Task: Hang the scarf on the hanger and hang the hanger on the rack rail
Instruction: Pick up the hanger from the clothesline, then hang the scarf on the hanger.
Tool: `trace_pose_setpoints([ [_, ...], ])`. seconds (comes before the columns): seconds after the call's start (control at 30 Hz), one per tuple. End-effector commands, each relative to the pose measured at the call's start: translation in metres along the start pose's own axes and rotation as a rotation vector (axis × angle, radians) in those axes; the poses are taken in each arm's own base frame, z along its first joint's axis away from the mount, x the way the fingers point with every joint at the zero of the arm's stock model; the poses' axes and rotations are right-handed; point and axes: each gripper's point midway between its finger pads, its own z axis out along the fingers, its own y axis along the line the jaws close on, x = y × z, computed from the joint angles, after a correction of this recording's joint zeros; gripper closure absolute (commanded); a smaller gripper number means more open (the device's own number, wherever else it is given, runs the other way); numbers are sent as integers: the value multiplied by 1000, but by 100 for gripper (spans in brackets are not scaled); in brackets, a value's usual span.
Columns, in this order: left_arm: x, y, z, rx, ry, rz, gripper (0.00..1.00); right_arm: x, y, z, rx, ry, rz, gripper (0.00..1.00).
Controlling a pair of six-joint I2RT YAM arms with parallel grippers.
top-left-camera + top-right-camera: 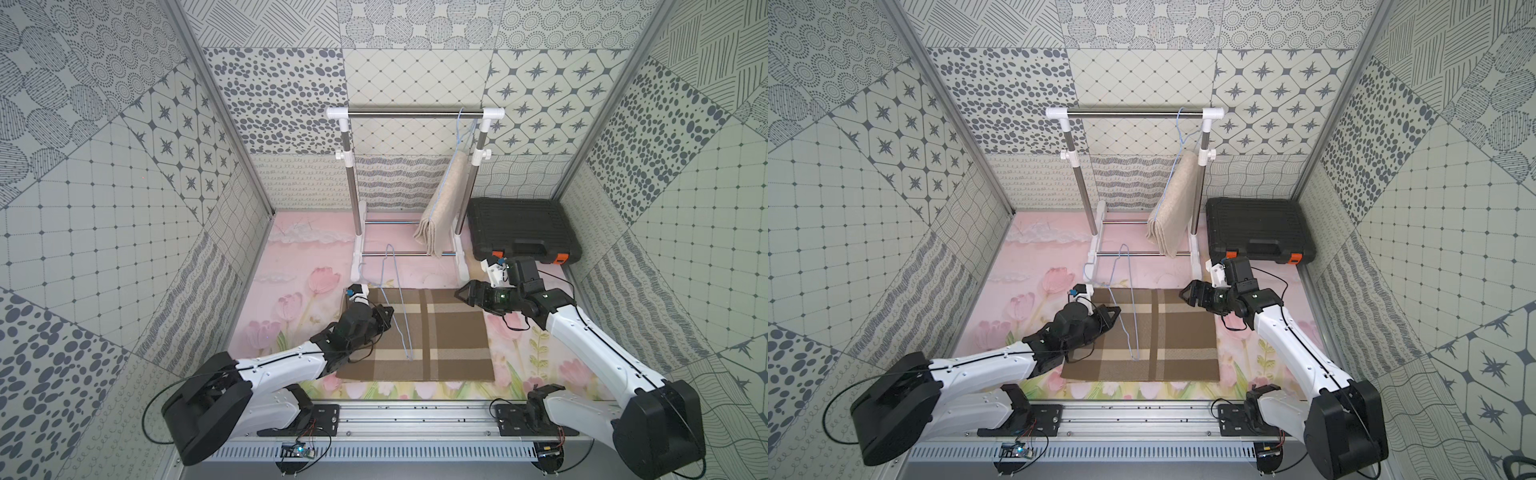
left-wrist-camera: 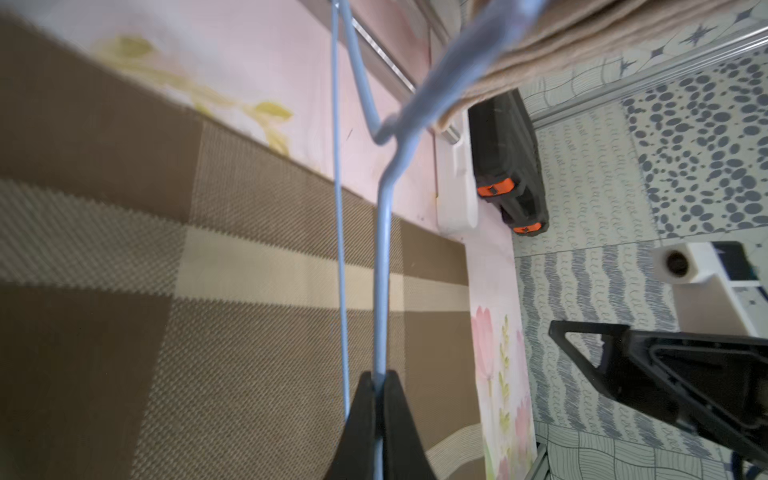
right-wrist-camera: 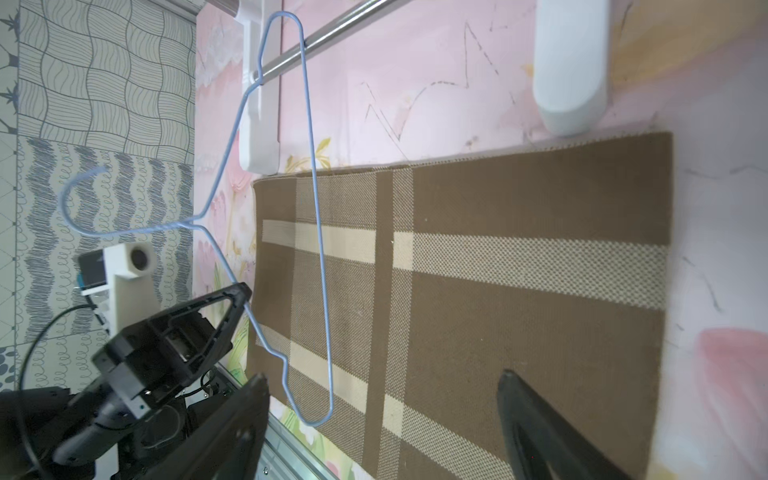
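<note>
My right gripper is going to grab the scarf point(image 1: 436, 340) next by the middle of its edge on the side away from the hanger, to drape that end of the scarf through the hanger.
The brown plaid scarf point(image 1: 436, 340) point(image 1: 1167, 336) point(image 2: 208, 291) point(image 3: 498, 270) lies flat and folded on the pink flowered table. A light blue wire hanger point(image 1: 402, 299) point(image 1: 1132, 299) point(image 2: 382, 270) point(image 3: 320, 257) stands tilted above the scarf's left part, hook toward the left. My left gripper point(image 1: 388, 311) point(image 1: 1117, 309) point(image 2: 377, 376) is shut on one sloping wire of that hanger. Over the scarf's far right corner my right gripper point(image 1: 461, 293) point(image 1: 1185, 291) point(image 3: 382, 376) hovers open, jaws wide apart with nothing between them.
A white and steel clothes rack point(image 1: 415, 113) point(image 1: 1133, 112) stands behind the scarf. On its bar hangs a second blue hanger with a beige cloth point(image 1: 440, 208) point(image 1: 1173, 208). A black case point(image 1: 519, 232) point(image 1: 1258, 228) with orange latches lies at the back right. Patterned walls close in on three sides.
</note>
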Motion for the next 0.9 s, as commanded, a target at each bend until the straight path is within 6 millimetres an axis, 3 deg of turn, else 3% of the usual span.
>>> trace_pose_setpoints([
  [0.0,8,-38,-11,298,-109,-166,100,-1,-8,0,14,-60,8,13],
  [0.1,38,-18,-13,259,-64,-146,100,15,-29,5,67,-49,35,14],
  [0.17,47,-7,-19,240,-60,-139,100,23,-43,7,114,-54,37,14],
  [0.23,45,1,-26,226,-77,-147,100,28,-57,7,159,-62,43,13],
  [0.43,38,-3,-30,114,-87,-108,100,36,-79,6,250,-72,130,3],
  [0.6,38,8,-28,67,-108,-139,100,54,-101,20,321,6,145,3],
  [0.87,47,22,-26,-34,-60,-152,100,57,-117,39,364,70,120,7],
])
